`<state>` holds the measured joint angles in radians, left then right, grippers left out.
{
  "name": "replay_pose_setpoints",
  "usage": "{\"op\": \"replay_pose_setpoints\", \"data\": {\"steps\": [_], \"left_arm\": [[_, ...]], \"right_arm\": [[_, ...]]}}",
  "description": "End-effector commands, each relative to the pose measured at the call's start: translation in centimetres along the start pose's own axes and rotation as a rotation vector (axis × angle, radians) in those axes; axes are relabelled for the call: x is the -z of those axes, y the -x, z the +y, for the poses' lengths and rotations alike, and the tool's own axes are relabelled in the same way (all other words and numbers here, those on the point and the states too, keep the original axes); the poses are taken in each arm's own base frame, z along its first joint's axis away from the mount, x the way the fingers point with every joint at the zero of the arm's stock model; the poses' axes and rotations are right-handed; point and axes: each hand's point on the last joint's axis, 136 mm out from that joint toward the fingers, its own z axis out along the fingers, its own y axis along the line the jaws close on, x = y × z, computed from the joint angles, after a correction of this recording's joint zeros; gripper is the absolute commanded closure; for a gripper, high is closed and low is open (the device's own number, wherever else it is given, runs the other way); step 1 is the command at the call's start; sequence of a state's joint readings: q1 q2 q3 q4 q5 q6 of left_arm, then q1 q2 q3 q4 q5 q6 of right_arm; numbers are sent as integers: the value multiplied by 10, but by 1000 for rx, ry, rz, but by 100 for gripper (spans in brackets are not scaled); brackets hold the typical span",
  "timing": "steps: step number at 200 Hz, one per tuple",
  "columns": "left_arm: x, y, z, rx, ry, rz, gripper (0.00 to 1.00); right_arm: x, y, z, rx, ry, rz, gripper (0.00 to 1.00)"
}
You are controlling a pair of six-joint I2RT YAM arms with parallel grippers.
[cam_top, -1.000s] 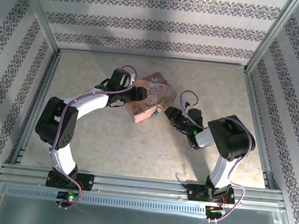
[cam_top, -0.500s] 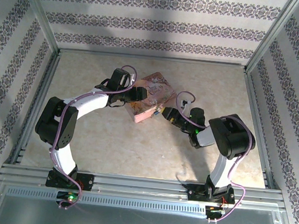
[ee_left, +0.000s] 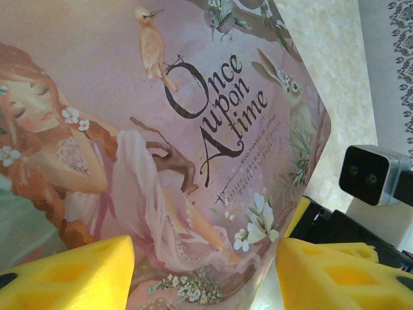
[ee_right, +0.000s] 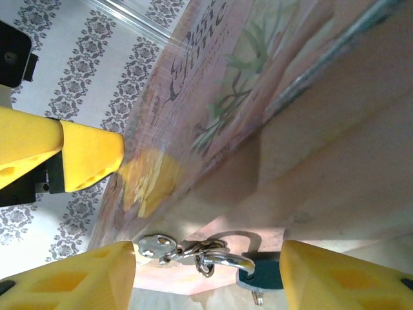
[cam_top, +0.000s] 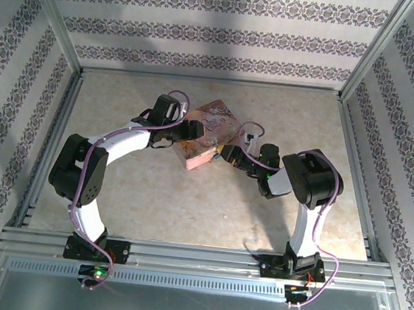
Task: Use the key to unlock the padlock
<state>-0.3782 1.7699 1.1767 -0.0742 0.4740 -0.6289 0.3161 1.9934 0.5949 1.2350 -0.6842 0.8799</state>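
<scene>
My right gripper grabs the padlock (ee_right: 255, 270) from both sides next and leaves the shackle's bend free, to slip the padlock off the hasp ring.
The padlock (ee_right: 255, 270) hangs on the front of the pink picture box (cam_top: 211, 133): a silvery shackle through the hasp ring, with a bluish end below. A small metal bit (ee_right: 257, 298) sticks out under that bluish end; I cannot tell whether it is the key. My right gripper (ee_right: 216, 278) is open, one yellow pad on each side of the padlock and neither touching it. In the top view it (cam_top: 228, 155) sits at the box's front face. My left gripper (ee_left: 206, 274) has its pads open above the box's (ee_left: 161, 129) lid, reaching in from the left (cam_top: 192, 133) but not holding it.
The box lies on a beige table (cam_top: 151, 193) fenced by aluminium rails (cam_top: 182, 252) and patterned walls. My right arm's wrist camera (ee_left: 371, 174) is close beside the box. Both arms crowd the box from either side.
The right gripper has moved left up to the box's front face and its jaws have widened. The left gripper and the box have stayed put.
</scene>
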Motion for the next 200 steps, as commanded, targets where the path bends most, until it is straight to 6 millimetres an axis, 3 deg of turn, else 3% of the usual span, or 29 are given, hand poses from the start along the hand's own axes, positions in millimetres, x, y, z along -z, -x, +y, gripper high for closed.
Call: {"op": "replay_pose_setpoints", "data": {"steps": [1, 132, 200], "left_arm": [[-1, -22, 24, 43, 90, 78, 40], [0, -20, 23, 41, 91, 71, 40], [-1, -21, 23, 41, 92, 74, 40]], "right_arm": [[-5, 6, 14, 55, 73, -1, 42], [-2, -24, 18, 48, 91, 58, 63], [-3, -22, 16, 48, 81, 53, 79]]}}
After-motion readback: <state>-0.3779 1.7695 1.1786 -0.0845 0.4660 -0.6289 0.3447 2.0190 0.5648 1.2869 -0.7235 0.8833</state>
